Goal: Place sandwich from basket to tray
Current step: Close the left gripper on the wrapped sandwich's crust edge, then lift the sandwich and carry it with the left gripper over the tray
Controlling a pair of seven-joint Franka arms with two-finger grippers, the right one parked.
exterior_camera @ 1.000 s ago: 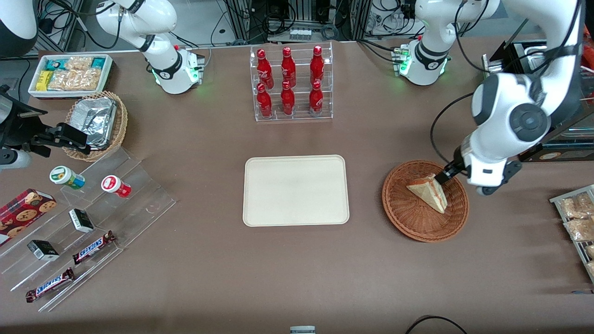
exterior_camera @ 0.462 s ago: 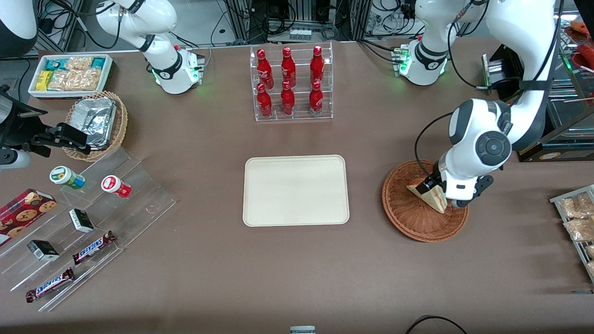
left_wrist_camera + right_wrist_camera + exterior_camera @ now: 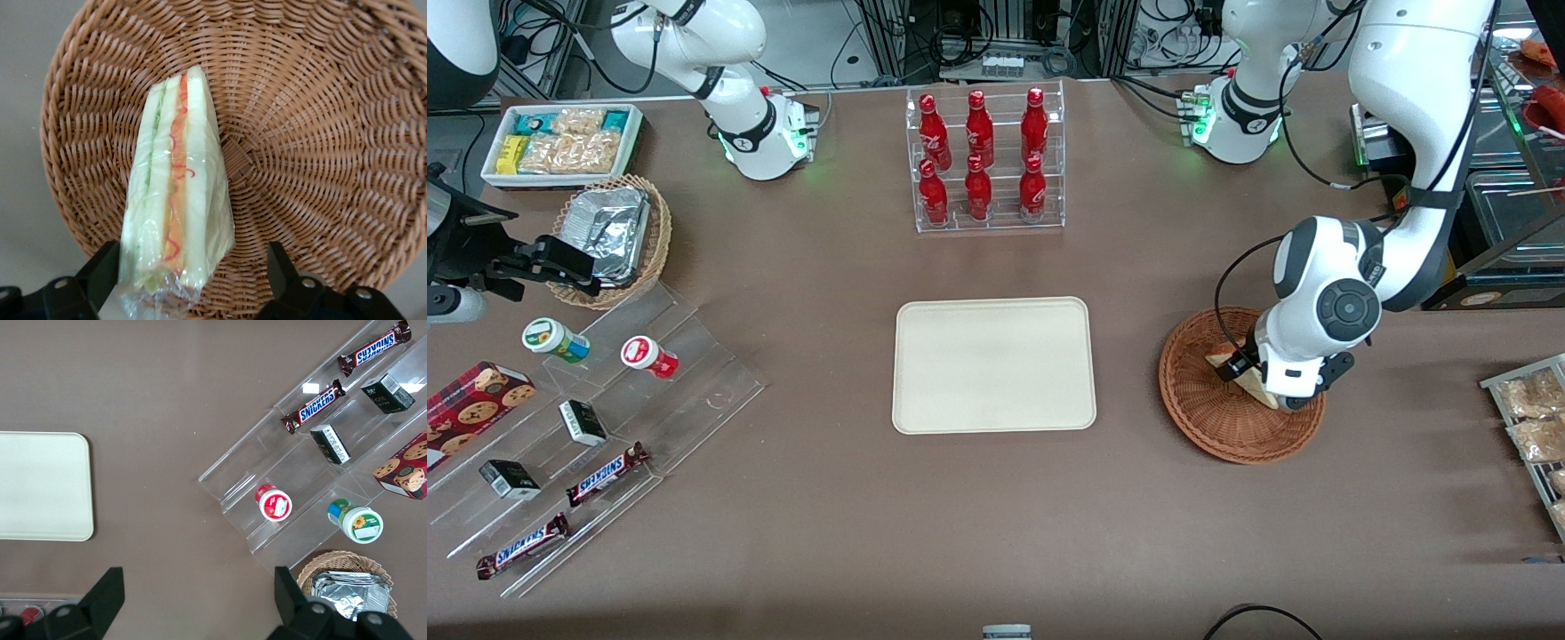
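Observation:
My left gripper grabs the sandwich by the gathered end of its clear wrap next, to move the sandwich onto the cream tray.
The sandwich, a plastic-wrapped wedge with red and green filling, stands on edge in the reddish-brown wicker basket. My left gripper is open and straddles the sandwich's wide end; one finger touches the wrap, the other stands apart over bare wicker. In the front view the gripper is low over the basket, and the wrist hides most of the sandwich. The cream tray lies bare at mid-table, beside the basket toward the parked arm's end; it also shows in the right wrist view.
A clear rack of red bottles stands farther from the front camera than the tray. A stepped clear shelf with snacks, a tan basket with foil and a white snack box lie toward the parked arm's end. Packets lie at the working arm's end.
The left arm has swung in over the basket toward the tray's side and come down; the wrist now covers most of the sandwich. The sandwich and basket have not moved.

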